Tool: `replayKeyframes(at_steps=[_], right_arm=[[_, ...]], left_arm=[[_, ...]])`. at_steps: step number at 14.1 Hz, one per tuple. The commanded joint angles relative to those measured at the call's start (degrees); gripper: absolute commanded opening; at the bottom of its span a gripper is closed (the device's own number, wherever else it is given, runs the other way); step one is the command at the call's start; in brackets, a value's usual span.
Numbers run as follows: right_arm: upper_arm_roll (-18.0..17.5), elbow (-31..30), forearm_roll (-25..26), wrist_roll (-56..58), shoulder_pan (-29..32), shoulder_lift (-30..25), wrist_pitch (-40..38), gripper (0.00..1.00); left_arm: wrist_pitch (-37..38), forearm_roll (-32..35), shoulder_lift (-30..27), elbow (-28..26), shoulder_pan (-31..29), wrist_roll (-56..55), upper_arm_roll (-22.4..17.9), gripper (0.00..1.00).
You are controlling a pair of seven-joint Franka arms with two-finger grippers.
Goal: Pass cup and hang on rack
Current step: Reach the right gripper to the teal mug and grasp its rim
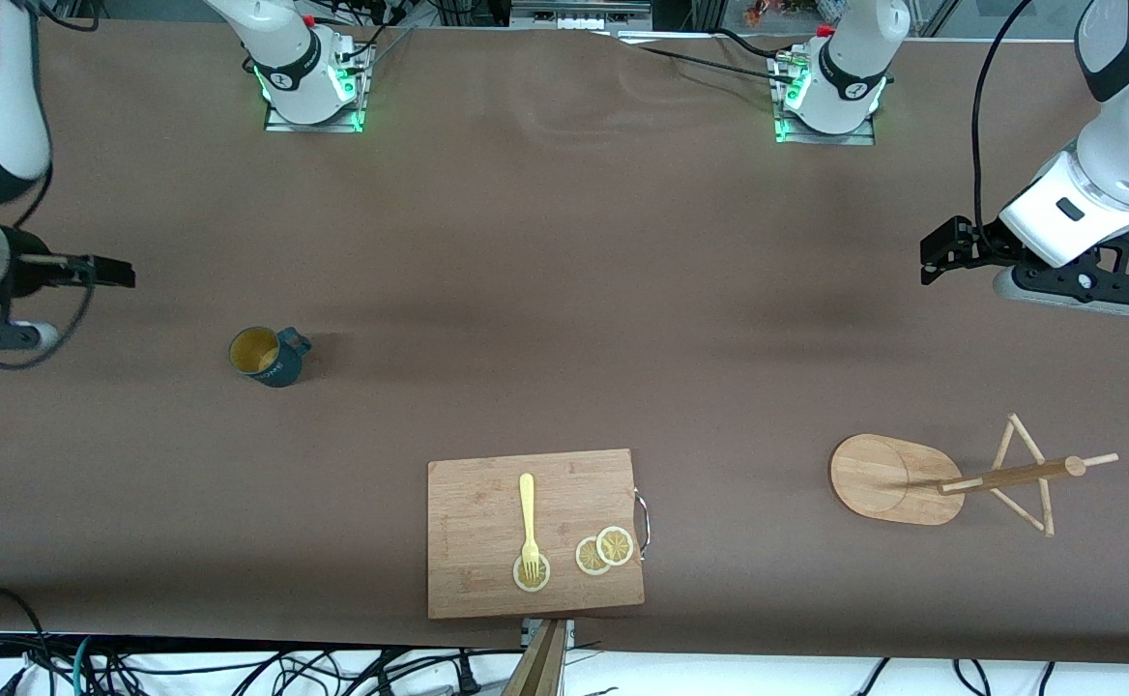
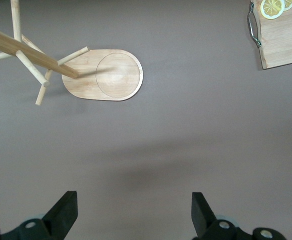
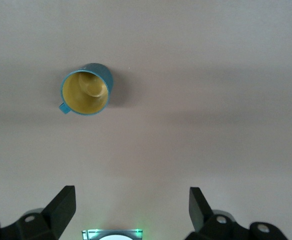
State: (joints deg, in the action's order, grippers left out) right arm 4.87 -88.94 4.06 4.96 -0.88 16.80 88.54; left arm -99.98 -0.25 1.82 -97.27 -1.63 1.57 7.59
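My right gripper grabs the dark teal cup by its rim [image 1: 237, 362] next. That leaves the dark teal cup's handle [image 1: 300, 343] free for passing and hanging.
The dark teal cup [image 1: 270, 355] stands upright on the table toward the right arm's end, its handle pointing toward the left arm's end. Its yellowish inside shows in the right wrist view [image 3: 87, 90]. The bamboo rack [image 1: 970, 478] stands on its oval base [image 1: 888, 478] toward the left arm's end, and also shows in the left wrist view [image 2: 105, 75]. My right gripper [image 1: 115, 273] is open and empty, over the table's right-arm end, apart from the cup. My left gripper [image 1: 932, 256] is open and empty, over bare table at the left arm's end, apart from the rack.
A rectangular wooden cutting board [image 1: 534, 532] with a metal handle lies at the table's near edge, carrying a yellow fork [image 1: 528, 517] and lemon slices [image 1: 605, 551]. The two arm bases [image 1: 308, 72] [image 1: 830, 87] stand along the edge farthest from the front camera.
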Motion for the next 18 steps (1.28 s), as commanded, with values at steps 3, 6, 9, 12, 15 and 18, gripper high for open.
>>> replayKeyframes(at_steps=[3,6,9,12,15,18], right_arm=[[-0.5,0.0,-4.2,1.3,-0.2,6.3,5.7,1.00],[-0.5,-2.7,-4.3,2.8,-0.9,9.0,11.5,1.00],[-0.7,-8.9,-4.3,2.7,-1.8,9.1,19.5,1.00],[-0.7,-12.6,-4.3,2.8,-1.8,9.1,24.9,1.00],[-0.8,-16.3,-4.3,4.9,-1.8,9.2,30.4,1.00],[-0.7,-17.6,-4.3,5.9,-1.8,9.3,32.5,1.00]], left_arm=[[1.0,0.3,-0.1,0.9,0.1,0.6,0.1,1.00],[1.0,0.4,-0.1,0.9,0.1,0.6,0.1,1.00],[1.0,0.3,-0.2,0.9,0.0,0.6,0.1,1.00],[1.0,0.4,-0.2,0.9,0.0,0.6,0.1,1.00],[1.0,0.4,-0.2,0.9,0.0,0.6,0.1,1.00],[1.0,0.3,-0.2,0.9,0.0,0.7,0.1,1.00]])
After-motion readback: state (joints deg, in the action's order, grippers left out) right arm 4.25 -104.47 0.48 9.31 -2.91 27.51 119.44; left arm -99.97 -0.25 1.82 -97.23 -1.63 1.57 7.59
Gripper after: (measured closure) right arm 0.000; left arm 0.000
